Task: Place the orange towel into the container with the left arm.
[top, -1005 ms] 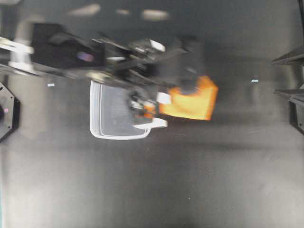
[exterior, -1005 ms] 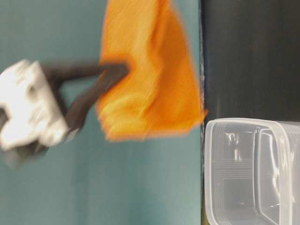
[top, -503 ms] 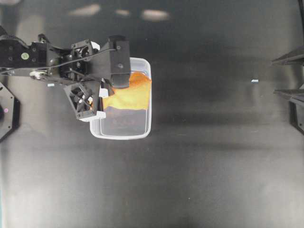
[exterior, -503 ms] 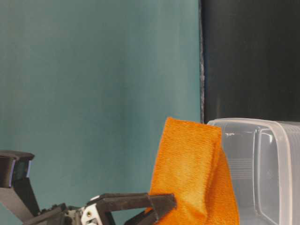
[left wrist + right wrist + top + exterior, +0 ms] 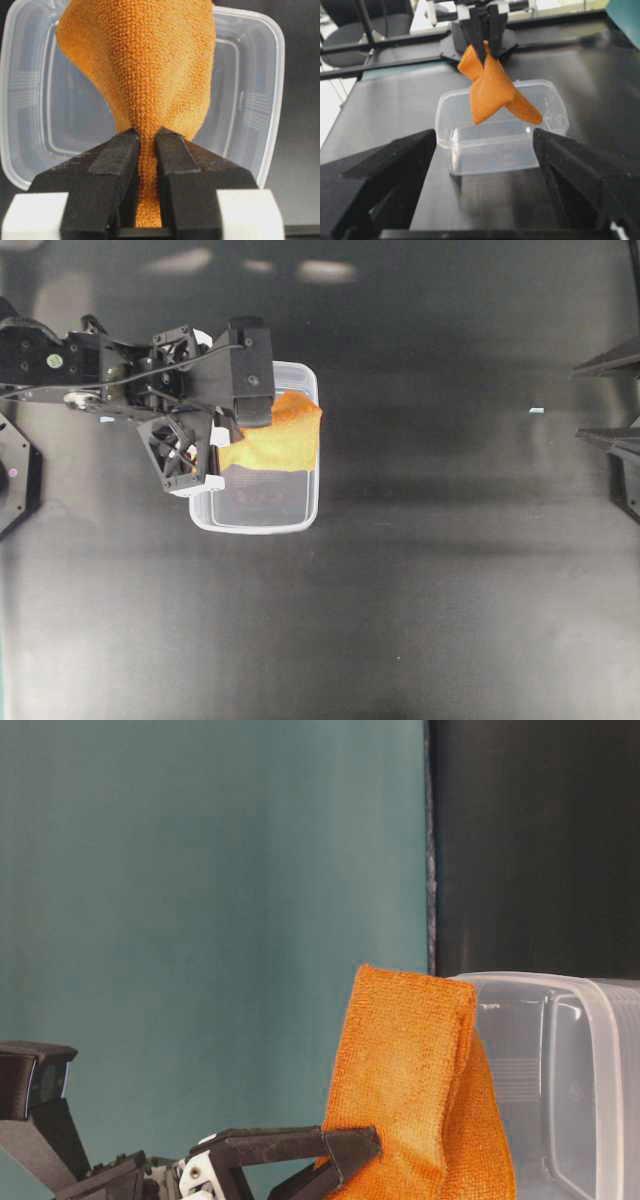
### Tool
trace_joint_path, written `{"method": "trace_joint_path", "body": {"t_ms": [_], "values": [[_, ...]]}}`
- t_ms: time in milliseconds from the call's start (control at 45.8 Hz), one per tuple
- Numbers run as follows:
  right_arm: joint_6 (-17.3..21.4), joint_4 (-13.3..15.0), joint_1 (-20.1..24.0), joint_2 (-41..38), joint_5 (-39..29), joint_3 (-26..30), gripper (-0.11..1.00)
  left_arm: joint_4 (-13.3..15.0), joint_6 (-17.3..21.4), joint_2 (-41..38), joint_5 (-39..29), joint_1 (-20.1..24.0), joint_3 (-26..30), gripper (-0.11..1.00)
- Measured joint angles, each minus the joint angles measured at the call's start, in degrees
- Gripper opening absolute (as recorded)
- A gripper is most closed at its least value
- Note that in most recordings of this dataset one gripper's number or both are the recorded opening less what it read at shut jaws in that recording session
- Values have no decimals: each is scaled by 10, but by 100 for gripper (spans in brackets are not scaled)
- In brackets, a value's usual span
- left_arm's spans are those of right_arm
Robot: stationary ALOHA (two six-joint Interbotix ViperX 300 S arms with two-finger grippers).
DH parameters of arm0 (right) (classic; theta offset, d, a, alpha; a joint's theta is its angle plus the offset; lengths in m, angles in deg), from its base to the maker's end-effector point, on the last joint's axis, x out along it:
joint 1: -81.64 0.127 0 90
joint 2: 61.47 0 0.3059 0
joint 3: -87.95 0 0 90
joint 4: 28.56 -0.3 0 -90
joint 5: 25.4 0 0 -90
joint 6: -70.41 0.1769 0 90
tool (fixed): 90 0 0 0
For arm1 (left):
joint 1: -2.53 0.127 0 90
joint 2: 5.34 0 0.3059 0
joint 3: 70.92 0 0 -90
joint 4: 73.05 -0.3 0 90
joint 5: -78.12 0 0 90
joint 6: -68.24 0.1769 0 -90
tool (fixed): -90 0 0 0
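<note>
The orange towel hangs over the clear container in the left wrist view, so the robot's left gripper should open now.
The orange towel (image 5: 278, 443) hangs bunched from my left gripper (image 5: 146, 136), which is shut on a pinched fold of it. It dangles over the far half of the clear container (image 5: 255, 527). In the right wrist view the orange towel (image 5: 492, 90) droops from the left gripper (image 5: 482, 30), and its lower corner reaches about the rim of the container (image 5: 505, 150). Whether it touches the base I cannot tell. The table-level view shows the towel (image 5: 410, 1090) against the tub (image 5: 570, 1100). My right gripper (image 5: 485, 137) stands wide open, far from the tub, holding nothing.
Black parts of the right arm (image 5: 610, 440) sit at the right edge of the dark table. A small pale scrap (image 5: 536, 410) lies on the table right of the tub. A black mount (image 5: 15, 475) occupies the left edge.
A second ago the left arm was swinging the towel in from the tub's right side. It now holds it over the tub, almost still for the last half second. The right gripper has not moved.
</note>
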Motion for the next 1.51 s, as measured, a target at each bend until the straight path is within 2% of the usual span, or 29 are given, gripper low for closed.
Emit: {"method": "trace_joint_path", "body": {"t_ms": [218,262,350,459,546,590,721,939,1136,1245,1508], "values": [[1,-1,0,0,0,0,76,0,-3,0,16,0,-4,7],[1,-1,0,0,1,0,76,0,-8,0,21,0,-4,11],[1,-1,0,0,1,0,76,0,-11,0,24,0,-9,36],[1,-1,0,0,1,0,76,0,-11,2,25,0,-15,72],[1,-1,0,0,0,0,76,0,-12,6,28,-4,-15,88],[0,-1,0,0,1,0,76,0,-12,11,34,-8,-16,88],[1,-1,0,0,1,0,76,0,-8,43,79,-18,-21,73],[1,-1,0,0,1,-1,76,0,-11,153,180,-21,-73,75],[1,-1,0,0,0,-7,76,0,-11,268,271,-33,-165,74],[0,-1,0,0,1,-14,76,0,-12,306,286,-46,-199,74],[1,0,0,0,0,-18,76,0,-12,326,288,-47,-218,74]]}}
